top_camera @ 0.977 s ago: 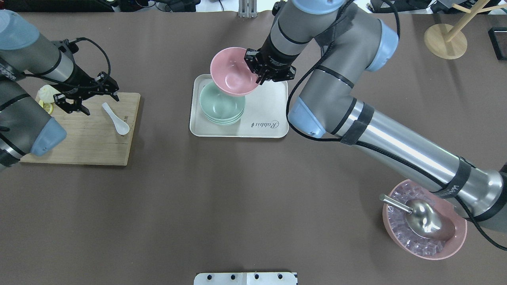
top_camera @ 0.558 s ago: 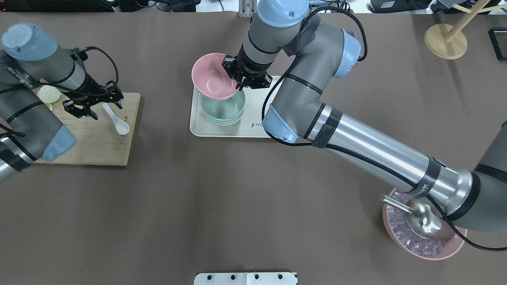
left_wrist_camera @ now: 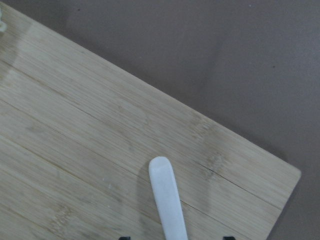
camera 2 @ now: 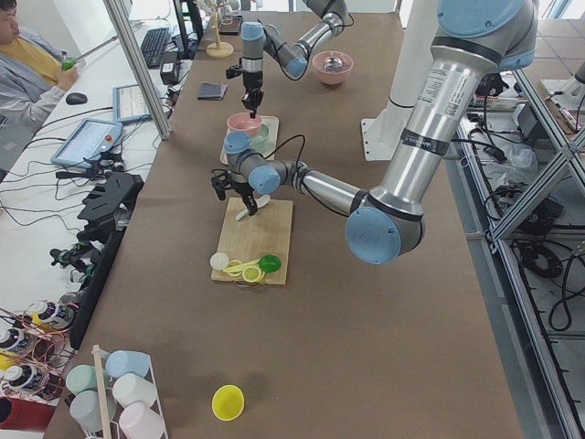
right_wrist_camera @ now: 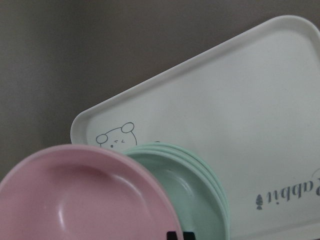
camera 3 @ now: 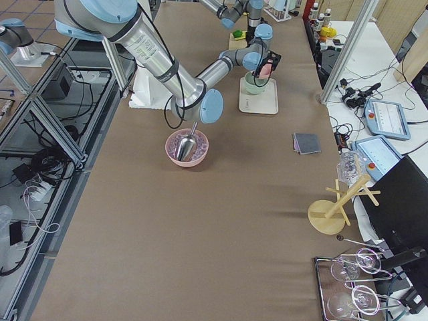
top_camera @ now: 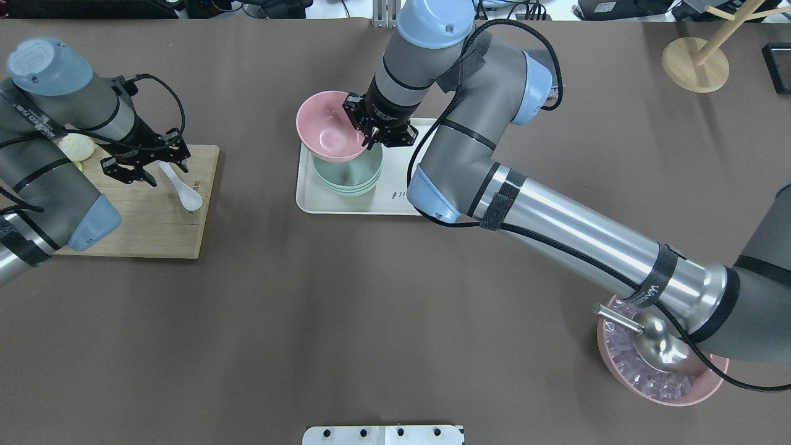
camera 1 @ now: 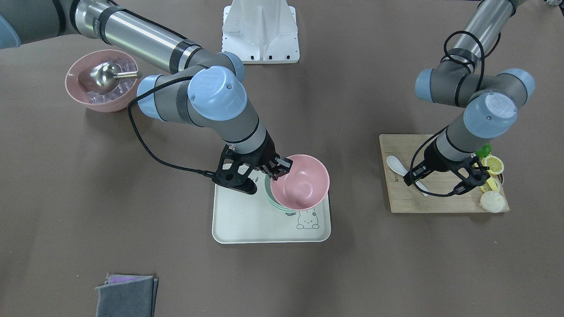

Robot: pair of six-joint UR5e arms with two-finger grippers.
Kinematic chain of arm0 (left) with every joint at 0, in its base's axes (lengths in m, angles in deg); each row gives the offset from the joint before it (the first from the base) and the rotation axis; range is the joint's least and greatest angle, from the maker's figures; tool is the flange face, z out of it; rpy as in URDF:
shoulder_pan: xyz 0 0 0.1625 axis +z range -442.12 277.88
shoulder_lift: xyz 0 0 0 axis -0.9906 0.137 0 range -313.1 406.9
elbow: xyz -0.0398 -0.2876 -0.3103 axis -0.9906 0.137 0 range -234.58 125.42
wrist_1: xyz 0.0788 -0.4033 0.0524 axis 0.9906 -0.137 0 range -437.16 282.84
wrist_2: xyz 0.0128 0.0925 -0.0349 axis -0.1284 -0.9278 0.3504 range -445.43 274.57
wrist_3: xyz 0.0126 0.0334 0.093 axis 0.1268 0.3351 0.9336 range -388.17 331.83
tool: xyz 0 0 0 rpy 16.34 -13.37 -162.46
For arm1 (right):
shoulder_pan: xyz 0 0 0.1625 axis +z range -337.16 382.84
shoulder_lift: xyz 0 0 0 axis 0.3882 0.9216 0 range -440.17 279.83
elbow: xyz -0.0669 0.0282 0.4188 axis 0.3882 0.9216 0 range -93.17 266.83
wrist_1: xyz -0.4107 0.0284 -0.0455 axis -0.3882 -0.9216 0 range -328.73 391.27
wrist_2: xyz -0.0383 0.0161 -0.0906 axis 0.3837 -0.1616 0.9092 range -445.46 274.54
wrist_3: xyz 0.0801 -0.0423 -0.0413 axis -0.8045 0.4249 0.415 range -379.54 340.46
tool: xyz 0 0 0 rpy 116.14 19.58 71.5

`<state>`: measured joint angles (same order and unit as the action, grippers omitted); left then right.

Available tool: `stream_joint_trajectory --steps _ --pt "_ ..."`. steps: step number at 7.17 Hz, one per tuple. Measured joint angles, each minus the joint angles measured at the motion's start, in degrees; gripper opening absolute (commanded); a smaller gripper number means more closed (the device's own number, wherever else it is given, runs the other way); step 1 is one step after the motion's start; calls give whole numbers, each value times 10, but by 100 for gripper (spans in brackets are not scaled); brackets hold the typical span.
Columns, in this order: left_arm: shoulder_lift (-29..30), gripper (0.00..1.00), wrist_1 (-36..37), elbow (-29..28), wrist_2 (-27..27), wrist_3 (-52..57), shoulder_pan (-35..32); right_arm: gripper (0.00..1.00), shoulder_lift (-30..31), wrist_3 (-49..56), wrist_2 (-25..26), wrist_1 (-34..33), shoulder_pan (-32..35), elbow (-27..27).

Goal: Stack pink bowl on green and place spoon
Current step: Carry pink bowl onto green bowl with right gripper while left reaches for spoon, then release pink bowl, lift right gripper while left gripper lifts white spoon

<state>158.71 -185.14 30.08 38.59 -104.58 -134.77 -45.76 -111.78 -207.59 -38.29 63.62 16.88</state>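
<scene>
The left gripper grabs the white spoon by its handle [left_wrist_camera: 168, 200] next, to place it in the stacked pink bowl.
My right gripper [top_camera: 372, 133] is shut on the rim of the pink bowl [top_camera: 324, 127] and holds it tilted just above the stacked green bowls [top_camera: 352, 173] on the white tray [top_camera: 346, 204]. The pink bowl overlaps the far left part of the green stack; in the right wrist view the pink bowl [right_wrist_camera: 75, 200] sits in front of the green bowls [right_wrist_camera: 195, 195]. My left gripper [top_camera: 154, 172] is open, low over the wooden cutting board [top_camera: 142, 228], its fingers either side of the handle of the white spoon [top_camera: 182, 185]. The spoon handle [left_wrist_camera: 167, 200] lies flat on the board.
A pink bowl of ice [top_camera: 661, 377] with a metal scoop stands at the near right under my right arm. A bun [camera 1: 491, 200] and lemon slices lie on the board's far end. A grey cloth [camera 1: 125, 295] and a wooden stand [top_camera: 695, 62] are off to the sides.
My right arm carried the pink bowl left and lower, closer over the green bowls. My left gripper moved down toward the spoon's handle.
</scene>
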Motion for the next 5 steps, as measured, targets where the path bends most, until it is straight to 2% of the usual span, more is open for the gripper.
stream_joint_trajectory --steps 2,3,4,5 --pt "0 60 0 -2 0 0 0 0 7 -3 -11 0 -3 0" --pt "0 60 -1 -3 0 0 1 41 8 -4 -21 0 -3 -1" --pt "0 60 -2 -5 0 0 1 99 12 -3 -28 1 -3 -3" --pt "0 60 -3 -7 0 0 1 100 18 0 -33 1 -3 -11"
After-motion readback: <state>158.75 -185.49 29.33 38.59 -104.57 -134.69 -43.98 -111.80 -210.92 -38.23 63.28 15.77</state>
